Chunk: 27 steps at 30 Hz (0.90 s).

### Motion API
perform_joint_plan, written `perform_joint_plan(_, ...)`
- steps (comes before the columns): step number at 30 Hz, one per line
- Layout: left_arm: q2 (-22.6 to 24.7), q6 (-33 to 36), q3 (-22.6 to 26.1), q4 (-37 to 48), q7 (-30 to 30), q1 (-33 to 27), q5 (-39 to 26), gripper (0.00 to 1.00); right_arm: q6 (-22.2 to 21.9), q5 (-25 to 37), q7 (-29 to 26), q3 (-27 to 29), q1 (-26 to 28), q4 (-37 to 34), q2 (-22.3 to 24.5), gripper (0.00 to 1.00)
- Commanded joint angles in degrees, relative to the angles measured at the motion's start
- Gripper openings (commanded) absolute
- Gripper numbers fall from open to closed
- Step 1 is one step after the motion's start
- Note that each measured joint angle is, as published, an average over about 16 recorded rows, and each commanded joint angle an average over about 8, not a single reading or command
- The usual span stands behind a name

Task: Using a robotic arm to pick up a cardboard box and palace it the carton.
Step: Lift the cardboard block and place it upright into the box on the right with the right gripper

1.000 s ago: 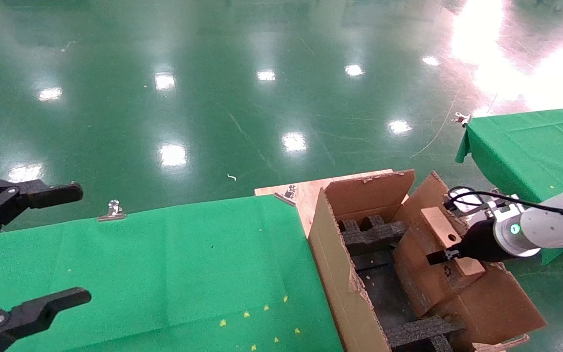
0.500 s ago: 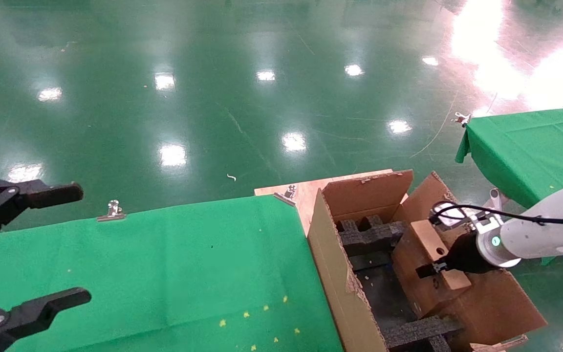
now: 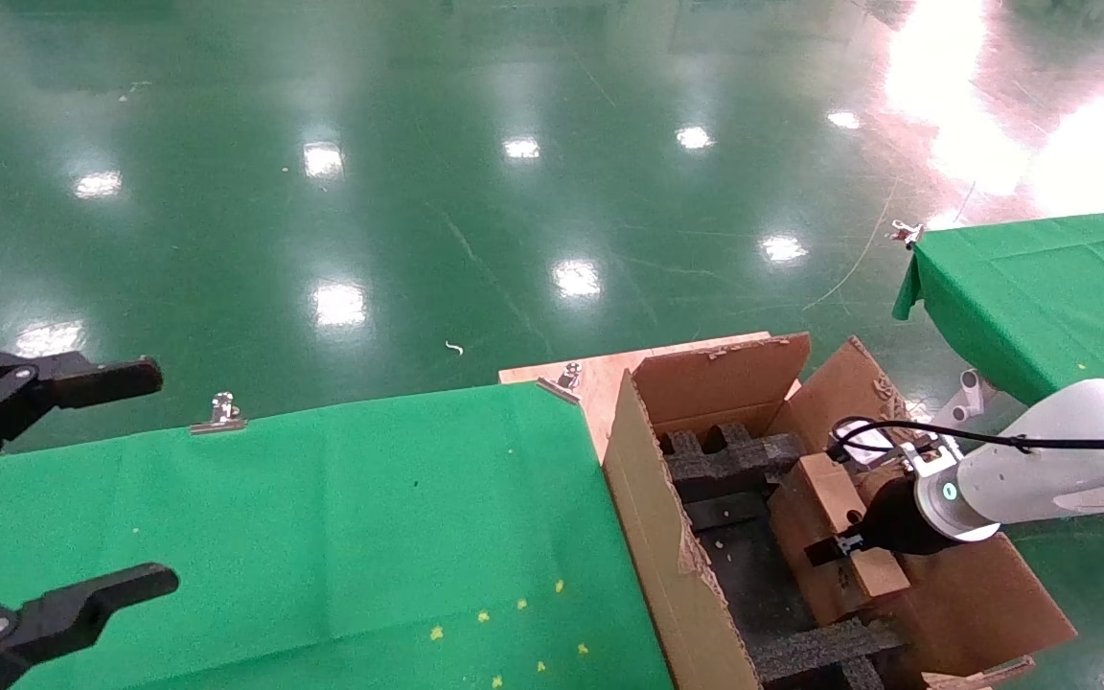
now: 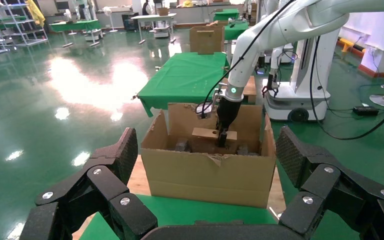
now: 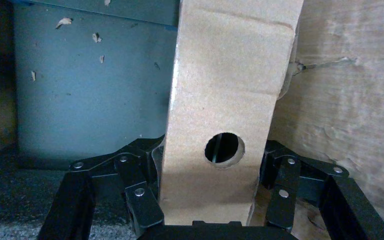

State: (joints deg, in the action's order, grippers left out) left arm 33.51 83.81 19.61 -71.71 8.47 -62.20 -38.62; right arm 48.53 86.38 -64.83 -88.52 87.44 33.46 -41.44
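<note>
The cardboard box's lower edge [image 3: 803, 563] is in the gap beside the carton's black bottom, so my right gripper should open its fingers.
The small brown cardboard box [image 3: 828, 491], with a round hole in its narrow face, hangs tilted inside the large carton [image 3: 648, 537]. It is beside the carton's right wall and above the black foam inserts [image 3: 724, 458]. The white robotic arm's right gripper [image 3: 844, 549] is shut on the box across its narrow face. In the right wrist view the cardboard box [image 5: 225, 90] fills the gap between the black fingers [image 5: 139, 186]. My left gripper [image 3: 130, 484] is parked open at the far left over the green cloth. The left wrist view shows the carton [image 4: 205, 172] far ahead of it.
The carton stands on a wooden board [image 3: 600, 376] at the right end of a green-cloth table [image 3: 322, 517]. A metal clip [image 3: 219, 414] holds the cloth's far edge. A second green table [image 3: 1041, 287] stands at the back right. Glossy green floor lies beyond.
The right gripper has moved down and to the left with the cardboard box, lowering it deeper into the carton. The left arm has not moved.
</note>
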Motion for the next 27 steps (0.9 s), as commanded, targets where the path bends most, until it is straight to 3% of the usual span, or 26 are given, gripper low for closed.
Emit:
perform_joint_plan(1, 0.0, 0.0, 0.0, 0.0, 0.0, 0.0, 0.0, 1.00, 0.0, -0.4, 0.7, 0.1, -0.3, -1.2, -0.6, 0.43)
perform_joint_plan(4, 0.0, 0.0, 0.0, 0.0, 0.0, 0.0, 0.0, 1.00, 0.0, -0.6, 1.0, 0.2, -0.4, -1.7, -0.9, 0.81)
perform_joint_plan(6, 0.0, 0.0, 0.0, 0.0, 0.0, 0.0, 0.0, 1.00, 0.0, -0.7, 1.1, 0.3, -0.5, -1.9, -1.0, 1.00)
perform_joint_plan(27, 0.0, 0.0, 0.0, 0.0, 0.0, 0.0, 0.0, 1.00, 0.8, -0.4, 0.8, 0.3, 0.9, -0.8, -0.4, 1.00)
